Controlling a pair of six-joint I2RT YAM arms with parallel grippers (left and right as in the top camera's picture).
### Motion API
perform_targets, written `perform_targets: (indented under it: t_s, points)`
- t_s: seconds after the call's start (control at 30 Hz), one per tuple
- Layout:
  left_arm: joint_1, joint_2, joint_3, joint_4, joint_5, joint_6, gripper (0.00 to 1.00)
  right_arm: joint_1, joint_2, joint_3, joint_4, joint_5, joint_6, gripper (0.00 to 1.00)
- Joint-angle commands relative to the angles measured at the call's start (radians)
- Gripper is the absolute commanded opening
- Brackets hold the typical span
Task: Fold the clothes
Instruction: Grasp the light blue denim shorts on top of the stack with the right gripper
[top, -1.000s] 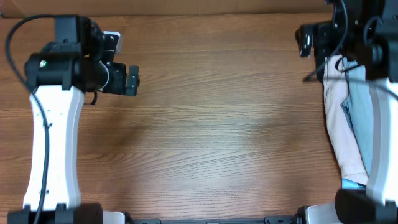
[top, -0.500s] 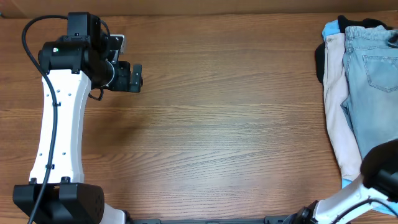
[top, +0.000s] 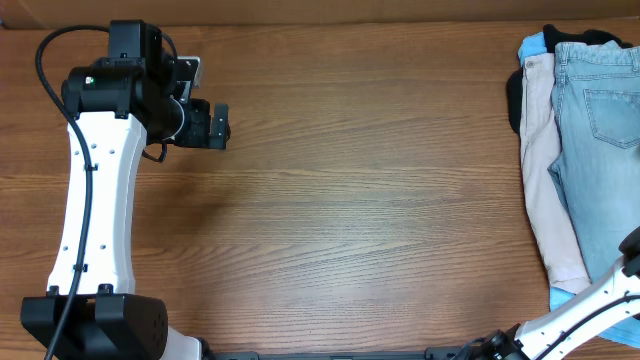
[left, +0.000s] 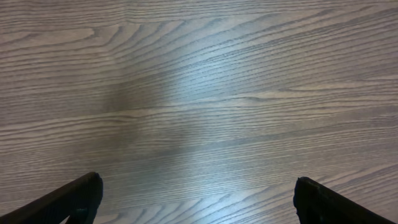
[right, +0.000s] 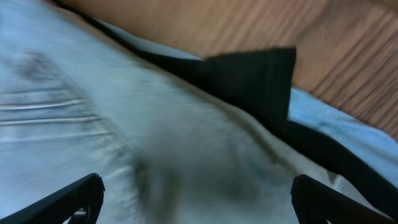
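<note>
The light blue jeans need to come off the pile for folding, so the robot's right gripper next needs to grab them by their side seam (top: 561, 105) beside the pocket (top: 612, 117).
A pile of clothes lies at the table's right edge: light blue jeans (top: 600, 140) on top, a pale pink garment (top: 545, 170) beside them, bits of blue and black cloth at the far end. My left gripper (top: 218, 125) hovers open over bare wood at the far left; its wrist view shows both fingertips (left: 196, 199) wide apart over the tabletop. My right gripper is out of the overhead view; only its arm (top: 600, 300) shows at the lower right. Its wrist view shows open fingertips (right: 196, 199) above pale fabric (right: 124, 124), blurred, with black cloth (right: 255, 81) behind.
The wooden table (top: 370, 200) stretches between the left arm and the clothes pile. The left arm's white link (top: 95, 220) runs along the left side. A beige wall edge lies along the far side.
The right arm has swung away from over the pile toward the lower right, uncovering the jeans. The left arm shifted slightly a second ago and has been still since.
</note>
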Motion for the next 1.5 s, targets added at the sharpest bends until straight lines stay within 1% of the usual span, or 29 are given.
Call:
perform_targets:
  t_s: [0.0, 0.4, 0.47, 0.5, 0.57, 0.6, 0.63, 0.83, 0.9, 1.0, 1.03, 1.17, 1.27, 1.4, 1.47]
  points:
    - [-0.002, -0.003, 0.028, 0.003, 0.02, -0.014, 1.0, -0.015, 0.03, 0.025, 0.016, -0.025, 0.003, 1.0]
    - [-0.002, -0.003, 0.028, 0.016, 0.019, -0.013, 1.0, -0.06, 0.041, 0.022, 0.087, -0.022, -0.023, 0.98]
    - [-0.002, -0.003, 0.028, 0.016, 0.019, -0.013, 1.0, -0.064, 0.041, 0.018, 0.093, -0.022, -0.023, 0.93]
    - [-0.002, -0.003, 0.028, 0.016, 0.019, -0.013, 1.0, -0.065, 0.041, 0.016, 0.094, -0.025, -0.023, 0.87]
    - [-0.002, -0.003, 0.028, 0.021, 0.019, -0.013, 1.0, -0.065, 0.041, 0.008, 0.098, -0.031, -0.023, 0.72]
    - [-0.002, -0.003, 0.028, 0.024, 0.019, -0.013, 1.0, -0.065, 0.041, 0.004, 0.101, -0.037, -0.023, 0.67]
    - [-0.002, -0.003, 0.028, 0.028, 0.019, -0.013, 1.0, -0.065, 0.042, -0.002, 0.105, -0.04, -0.024, 0.64]
    - [-0.002, -0.003, 0.028, 0.033, 0.019, -0.013, 1.0, -0.062, 0.043, -0.05, 0.14, -0.049, -0.069, 0.64]
    - [-0.002, -0.003, 0.028, 0.035, 0.019, -0.013, 1.0, -0.061, 0.043, -0.068, 0.154, -0.055, -0.069, 0.61]
    - [-0.002, -0.003, 0.028, 0.044, 0.02, -0.014, 1.0, -0.061, 0.043, -0.091, 0.166, -0.108, -0.076, 0.61]
    - [-0.002, -0.003, 0.028, 0.05, 0.02, -0.014, 1.0, -0.061, 0.043, -0.096, 0.168, -0.127, -0.076, 0.59]
    - [-0.002, -0.003, 0.028, 0.068, 0.02, -0.014, 1.0, -0.055, 0.043, -0.1, 0.169, -0.15, -0.075, 0.41]
    - [-0.002, -0.003, 0.028, 0.067, 0.02, -0.014, 1.0, -0.056, 0.042, -0.098, 0.168, -0.169, -0.075, 0.24]
    - [-0.002, -0.003, 0.028, 0.068, 0.02, -0.014, 1.0, -0.056, 0.04, -0.096, 0.159, -0.204, -0.074, 0.09]
    - [-0.002, -0.003, 0.028, 0.068, 0.02, -0.014, 1.0, -0.056, 0.034, -0.09, 0.147, -0.254, -0.074, 0.05]
